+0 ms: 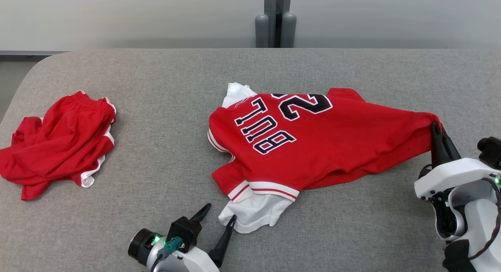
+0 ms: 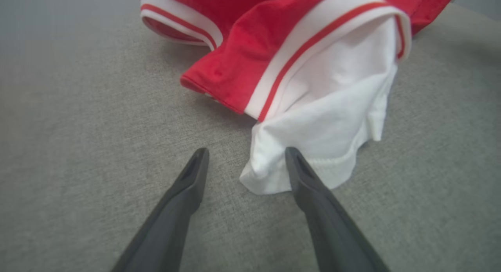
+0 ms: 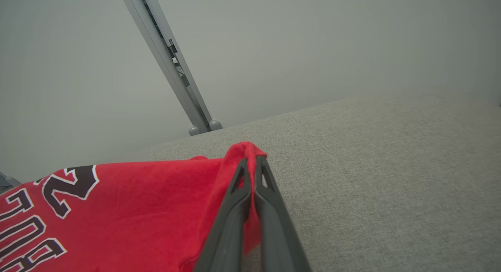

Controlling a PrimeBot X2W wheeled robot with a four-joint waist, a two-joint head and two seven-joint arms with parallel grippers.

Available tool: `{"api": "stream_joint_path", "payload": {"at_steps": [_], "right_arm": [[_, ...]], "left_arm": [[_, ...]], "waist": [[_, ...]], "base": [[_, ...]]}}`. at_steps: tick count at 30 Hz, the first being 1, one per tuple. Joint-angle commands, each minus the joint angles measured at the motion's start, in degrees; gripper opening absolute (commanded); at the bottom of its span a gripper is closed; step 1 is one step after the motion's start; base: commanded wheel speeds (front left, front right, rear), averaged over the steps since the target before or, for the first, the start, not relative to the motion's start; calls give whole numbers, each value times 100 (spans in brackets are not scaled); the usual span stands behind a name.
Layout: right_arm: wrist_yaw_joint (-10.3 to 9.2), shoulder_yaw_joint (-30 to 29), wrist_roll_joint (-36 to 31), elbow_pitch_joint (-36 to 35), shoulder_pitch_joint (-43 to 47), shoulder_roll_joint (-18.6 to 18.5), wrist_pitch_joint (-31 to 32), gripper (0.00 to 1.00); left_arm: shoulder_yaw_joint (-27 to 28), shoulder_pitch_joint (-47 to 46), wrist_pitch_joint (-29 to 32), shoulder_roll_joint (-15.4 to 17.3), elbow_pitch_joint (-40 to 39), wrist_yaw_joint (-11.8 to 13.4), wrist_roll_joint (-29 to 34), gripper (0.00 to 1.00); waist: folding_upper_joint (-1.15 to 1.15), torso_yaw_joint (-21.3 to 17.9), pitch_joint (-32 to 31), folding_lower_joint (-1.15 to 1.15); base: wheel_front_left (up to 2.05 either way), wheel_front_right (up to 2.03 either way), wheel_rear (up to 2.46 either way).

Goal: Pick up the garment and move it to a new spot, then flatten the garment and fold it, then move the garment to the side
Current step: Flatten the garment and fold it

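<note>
The left gripper pinches the garment by that sleeve corner (image 2: 261, 173) next, since the white sleeve bunches into a raised fold at the sleeve's hem corner.
The garment (image 1: 313, 139) is a red jersey with black letters and a white undershirt inside, lying crumpled at the middle of the grey padded table (image 1: 164, 166). My right gripper (image 1: 437, 126) is shut on its right corner, pulling the cloth into a point; in the right wrist view the fingers (image 3: 252, 159) pinch a red fold of the garment (image 3: 117, 217). My left gripper (image 1: 220, 211) stands open just in front of the white sleeve (image 1: 254, 211). In the left wrist view its right fingertip (image 2: 297, 166) touches the white sleeve (image 2: 325, 131), with the sleeve's corner between the open jaws.
A second red garment (image 1: 58, 143), shorts with white trim, lies bunched at the table's left. A grey post (image 1: 276, 19) rises behind the far edge. Bare table lies between the two garments and to the right of the jersey.
</note>
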Motion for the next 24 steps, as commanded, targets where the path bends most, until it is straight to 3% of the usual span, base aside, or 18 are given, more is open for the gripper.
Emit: {"api": "stream_joint_path", "payload": {"at_steps": [1, 14, 15, 16, 17, 24], "right_arm": [[11, 9, 44, -8, 75, -14, 14, 0], [11, 59, 55, 43, 83, -1, 32, 0], [11, 63, 55, 46, 73, 0, 36, 0], [11, 67, 56, 47, 61, 2, 42, 0], [11, 72, 59, 46, 49, 3, 45, 0], [11, 64, 85, 65, 55, -25, 35, 0]], "left_arm": [[-27, -123, -5, 14, 12, -32, -29, 100], [-271, -130, -10, -29, 49, -102, -267, 100], [-281, -133, 14, -33, 48, -112, -317, 67], [-294, -142, 31, -36, 43, -108, -353, 21], [-305, -156, 33, -40, 29, -117, -390, 0], [-361, -85, 85, -20, -178, -147, -864, 0]], "waist": [[0, -14, 8, 0], [0, -50, 16, 0], [0, -46, 17, 0], [0, -43, 22, 0], [0, -39, 28, 0], [0, 21, 2, 0]], "base": [[0, 0, 0], [0, 0, 0], [0, 0, 0], [0, 0, 0], [0, 0, 0], [0, 0, 0]]}}
